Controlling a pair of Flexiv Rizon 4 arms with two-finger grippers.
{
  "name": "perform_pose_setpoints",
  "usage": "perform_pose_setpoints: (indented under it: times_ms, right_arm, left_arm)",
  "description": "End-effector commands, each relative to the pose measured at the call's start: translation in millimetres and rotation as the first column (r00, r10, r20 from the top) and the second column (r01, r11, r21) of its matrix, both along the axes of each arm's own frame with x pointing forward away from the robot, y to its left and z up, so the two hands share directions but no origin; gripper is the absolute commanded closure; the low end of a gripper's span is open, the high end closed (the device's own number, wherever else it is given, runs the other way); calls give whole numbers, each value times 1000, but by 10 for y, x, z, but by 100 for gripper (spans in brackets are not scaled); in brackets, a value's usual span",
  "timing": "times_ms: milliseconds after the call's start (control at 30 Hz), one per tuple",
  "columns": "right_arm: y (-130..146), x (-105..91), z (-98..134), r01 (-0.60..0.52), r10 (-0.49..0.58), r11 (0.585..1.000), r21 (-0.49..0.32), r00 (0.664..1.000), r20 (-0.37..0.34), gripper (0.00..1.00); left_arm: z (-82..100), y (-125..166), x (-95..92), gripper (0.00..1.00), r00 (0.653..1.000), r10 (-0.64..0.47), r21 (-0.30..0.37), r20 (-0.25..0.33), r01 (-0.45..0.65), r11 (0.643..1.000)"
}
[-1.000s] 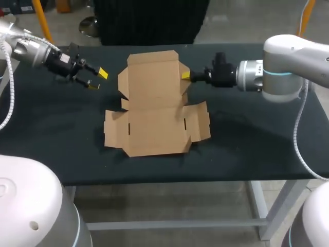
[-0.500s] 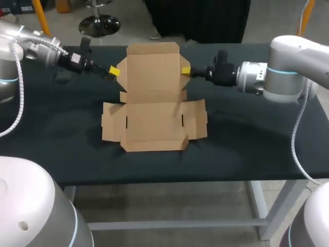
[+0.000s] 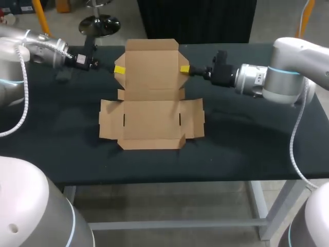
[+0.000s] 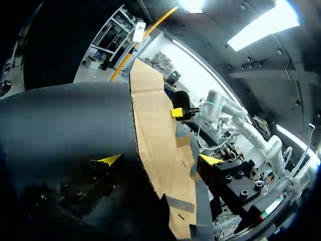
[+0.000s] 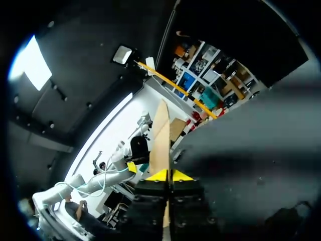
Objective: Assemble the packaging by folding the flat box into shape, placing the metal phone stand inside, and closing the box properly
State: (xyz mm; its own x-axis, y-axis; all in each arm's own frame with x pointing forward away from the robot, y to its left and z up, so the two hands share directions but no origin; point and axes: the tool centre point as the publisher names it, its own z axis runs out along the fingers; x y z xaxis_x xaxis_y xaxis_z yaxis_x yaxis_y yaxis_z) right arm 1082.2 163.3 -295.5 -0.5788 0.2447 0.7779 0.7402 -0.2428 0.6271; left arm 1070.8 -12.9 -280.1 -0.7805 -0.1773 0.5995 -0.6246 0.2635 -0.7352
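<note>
I will next fold the flat blank up into a box, and for that my left gripper will grab the raised lid panel (image 3: 151, 69) by its side flap.
The brown cardboard box blank (image 3: 151, 121) lies unfolded mid-table, its rear lid panel (image 3: 151, 67) raised. My right gripper (image 3: 185, 69) is shut on that panel's right edge; in the right wrist view the cardboard (image 5: 161, 130) rises edge-on from between the closed yellow tips (image 5: 169, 175). My left gripper (image 3: 119, 69) is at the panel's left edge. In the left wrist view it stands open (image 4: 159, 160), with the cardboard (image 4: 155, 120) running between its wide-apart fingers and touching neither. No metal phone stand is in view.
The black table (image 3: 247, 134) stretches to both sides and in front of the box. The box's side flaps (image 3: 109, 126) lie flat on it.
My left gripper has moved right, from clear of the box to the raised panel's left edge. The lid panel has been tipped up more steeply, and the box has slid slightly left.
</note>
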Motion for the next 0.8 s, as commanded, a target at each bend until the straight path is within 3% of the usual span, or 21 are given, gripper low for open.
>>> perform_pose_setpoints:
  times_ms: [33, 267, 500, 533, 800]
  right_arm:
    - [29, 25, -16, -10, 9, 999, 31, 1000, 27, 100]
    - [62, 30, 40, 1, -4, 999, 46, 998, 64, 100]
    - [94, 46, 80, 10, -15, 998, 62, 996, 85, 100]
    - [97, 50, 84, 12, -18, 998, 66, 996, 88, 100]
    - [121, 78, 102, 21, -29, 996, 86, 994, 103, 100]
  left_arm:
    - [-14, -81, 105, 0, 999, -42, -30, 3, 42, 999]
    - [23, -155, 150, 1, 998, -53, -67, 37, 55, 996]
    - [42, -192, 173, 24, 996, -72, -103, 58, 77, 992]
    - [48, -200, 174, 33, 995, -74, -108, 62, 80, 991]
    - [71, -298, 193, 51, 991, -100, -135, 84, 111, 985]
